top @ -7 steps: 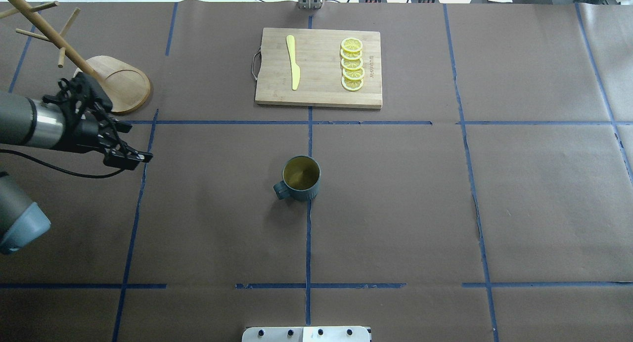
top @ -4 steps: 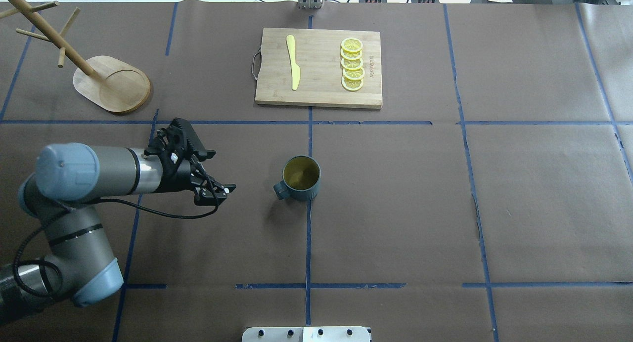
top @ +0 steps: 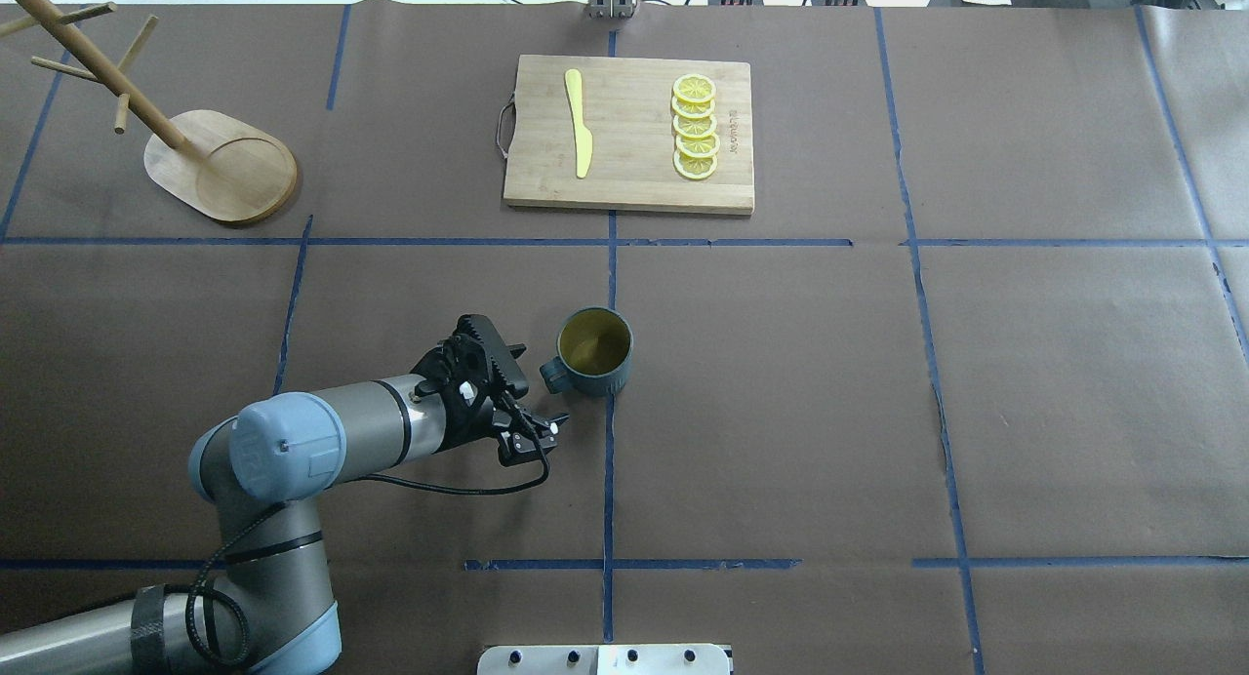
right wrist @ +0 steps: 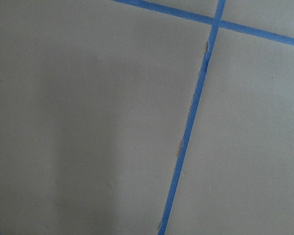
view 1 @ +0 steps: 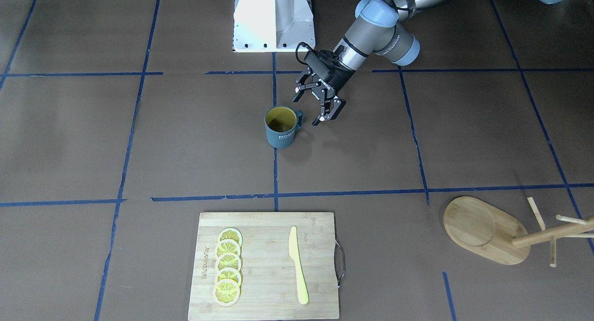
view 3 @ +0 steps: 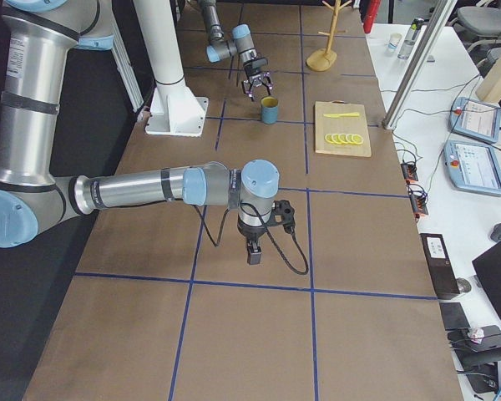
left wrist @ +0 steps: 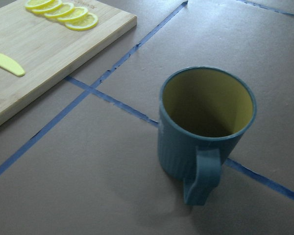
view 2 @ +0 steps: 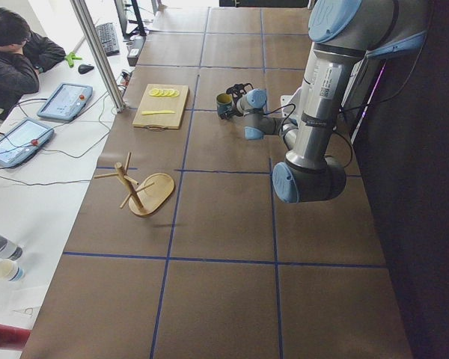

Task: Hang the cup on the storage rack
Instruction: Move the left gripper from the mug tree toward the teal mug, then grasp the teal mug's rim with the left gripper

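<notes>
My left gripper's fingers stop short of the cup's handle (view 1: 299,119) (left wrist: 203,176), so closing now would miss. It moves down toward the handle first, then closes.
The cup (top: 593,351), a dark teal ribbed mug with a yellow inside, stands upright at the table's middle, its handle toward the robot's left. My left gripper (top: 535,387) is open just beside that handle, touching nothing. From the front, the open left gripper (view 1: 307,111) sits right of the cup (view 1: 280,126). The left wrist view shows the cup (left wrist: 206,122) close, handle nearest. The storage rack (top: 220,163), a bamboo mug tree, stands at the far left. My right gripper (view 3: 253,251) hangs open well above bare table, seen only in the exterior right view.
A bamboo cutting board (top: 629,134) with a metal handle lies at the far middle, holding a yellow knife (top: 579,124) and several lemon slices (top: 695,127). Blue tape lines cross the brown table cover. A seated person (view 2: 15,52) works at the side desk.
My left arm has swung from beside the storage rack's base, rightward and toward the robot, to just left of the cup's handle. The gripper stayed open; the cup has not moved.
</notes>
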Controlling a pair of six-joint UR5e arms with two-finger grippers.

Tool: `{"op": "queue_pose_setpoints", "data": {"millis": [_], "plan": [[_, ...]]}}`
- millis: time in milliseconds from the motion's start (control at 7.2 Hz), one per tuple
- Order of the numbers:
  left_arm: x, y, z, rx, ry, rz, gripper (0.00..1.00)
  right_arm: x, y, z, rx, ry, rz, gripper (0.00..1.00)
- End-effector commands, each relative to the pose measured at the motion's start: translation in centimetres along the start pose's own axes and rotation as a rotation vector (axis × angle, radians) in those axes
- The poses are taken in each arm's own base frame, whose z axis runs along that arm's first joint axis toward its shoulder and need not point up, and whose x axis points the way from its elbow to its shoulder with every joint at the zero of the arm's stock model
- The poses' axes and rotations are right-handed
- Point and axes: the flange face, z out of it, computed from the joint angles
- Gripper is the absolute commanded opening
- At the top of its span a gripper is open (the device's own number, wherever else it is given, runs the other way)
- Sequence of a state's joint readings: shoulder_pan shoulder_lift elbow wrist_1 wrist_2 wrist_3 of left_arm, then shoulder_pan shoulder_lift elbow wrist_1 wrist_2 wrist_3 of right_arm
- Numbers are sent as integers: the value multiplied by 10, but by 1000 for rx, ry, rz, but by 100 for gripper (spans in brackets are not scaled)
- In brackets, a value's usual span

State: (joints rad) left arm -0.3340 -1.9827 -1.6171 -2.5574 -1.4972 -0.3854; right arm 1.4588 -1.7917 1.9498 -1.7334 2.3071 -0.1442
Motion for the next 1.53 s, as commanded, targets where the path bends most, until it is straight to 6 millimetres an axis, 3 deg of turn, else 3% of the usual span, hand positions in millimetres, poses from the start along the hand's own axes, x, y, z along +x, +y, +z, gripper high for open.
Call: {"op": "queue_pose_setpoints", "data": {"millis": [0,556,694,972,1250,1389], "plan": [[10,3,13,11,2,3,99,0,0,0,0,0,0,100],[13,-3,21,54,18,-1,92,0,1,0,-1,0,0,100],[13,-3,21,54,18,-1,82,1,1,0,0,0,1,100],[12,-3,21,53,16,-4,35,0,1,0,-1,0,0,100],[10,-4,20,59,15,-8,7,1,1,0,0,0,1,100],[10,-7,17,68,17,-11,3,0,1,0,0,0,-1,100]]}}
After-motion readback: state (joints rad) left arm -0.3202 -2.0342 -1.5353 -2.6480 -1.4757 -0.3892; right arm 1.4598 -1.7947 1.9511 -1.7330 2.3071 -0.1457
